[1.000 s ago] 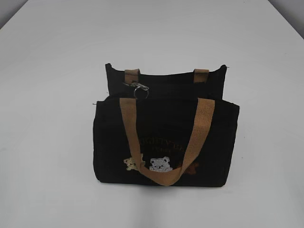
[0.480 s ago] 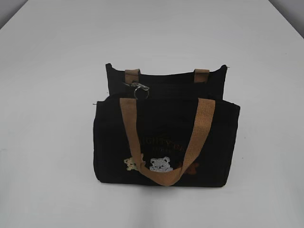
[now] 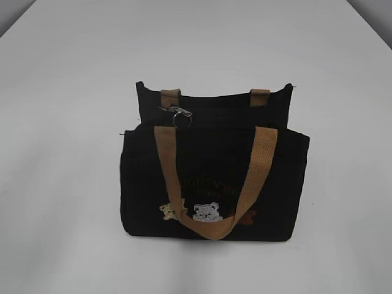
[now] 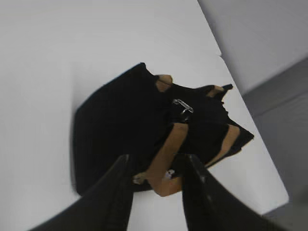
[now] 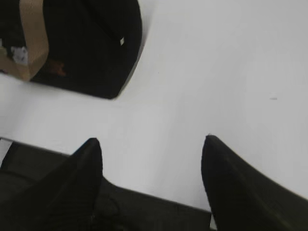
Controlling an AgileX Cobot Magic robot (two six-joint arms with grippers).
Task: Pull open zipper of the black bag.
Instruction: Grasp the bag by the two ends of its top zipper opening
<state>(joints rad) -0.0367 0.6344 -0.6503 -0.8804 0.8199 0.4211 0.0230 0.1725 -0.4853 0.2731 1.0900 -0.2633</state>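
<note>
The black bag (image 3: pixel 214 177) needs to be held steady for unzipping, so the left gripper should next grab it by its top corner nearest the silver clasp (image 3: pixel 143 92).
The black bag (image 3: pixel 214 177) stands upright on the white table, its bear patches facing the exterior camera. Its front tan handle (image 3: pixel 211 228) hangs down over the front panel. The zipper runs along the top, and its silver clasp with a ring (image 3: pixel 179 113) sits near the left end. No gripper shows in the exterior view. In the left wrist view my left gripper (image 4: pixel 156 158) hovers open, short of the bag (image 4: pixel 120 125) and its clasp (image 4: pixel 183 106), holding nothing. My right gripper (image 5: pixel 150 139) is wide open over bare table, right of the bag's corner (image 5: pixel 91 43).
The white table (image 3: pixel 67 73) spreads around the bag on all sides. Its right edge (image 4: pixel 250 130) drops to grey floor in the left wrist view. A dark strip (image 5: pixel 144 211) lies below the table's near edge under the right gripper.
</note>
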